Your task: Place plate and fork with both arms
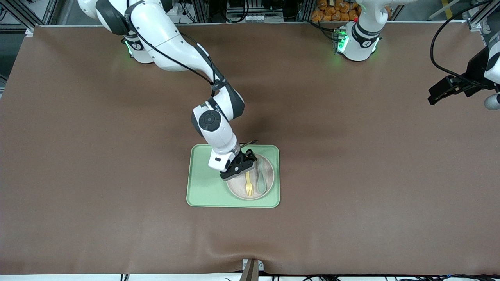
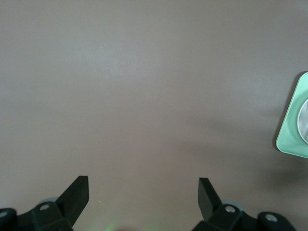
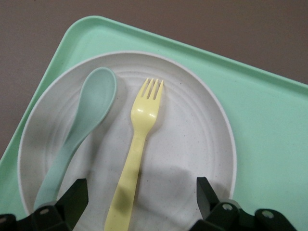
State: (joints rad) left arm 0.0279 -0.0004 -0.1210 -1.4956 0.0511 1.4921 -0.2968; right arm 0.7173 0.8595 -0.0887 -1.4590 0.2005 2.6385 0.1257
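Observation:
Next, my right gripper grips the pale-yellow fork by its handle (image 1: 248,176) to place the fork beside the plate (image 1: 236,188).
The off-white round plate (image 1: 236,188) lies on the light-green tray (image 1: 203,187), at the tray's end toward the left arm. The pale-yellow fork (image 1: 249,188) lies on the plate beside a grey-green spoon (image 1: 261,180). My right gripper (image 1: 239,171) is open just over the plate's edge, above the fork's handle end. In the right wrist view the fork (image 3: 139,144) runs between the open right gripper (image 3: 142,192), on the plate (image 3: 192,134), with the spoon (image 3: 82,125) alongside. My left gripper (image 1: 434,96) is open and empty over bare table at the left arm's end, and waits there.
The tray (image 3: 269,120) sits mid-table on a brown mat. The left wrist view shows the open left gripper (image 2: 143,192) over the bare mat, with a corner of the tray (image 2: 291,125) at its edge. A black cable hangs by the left arm.

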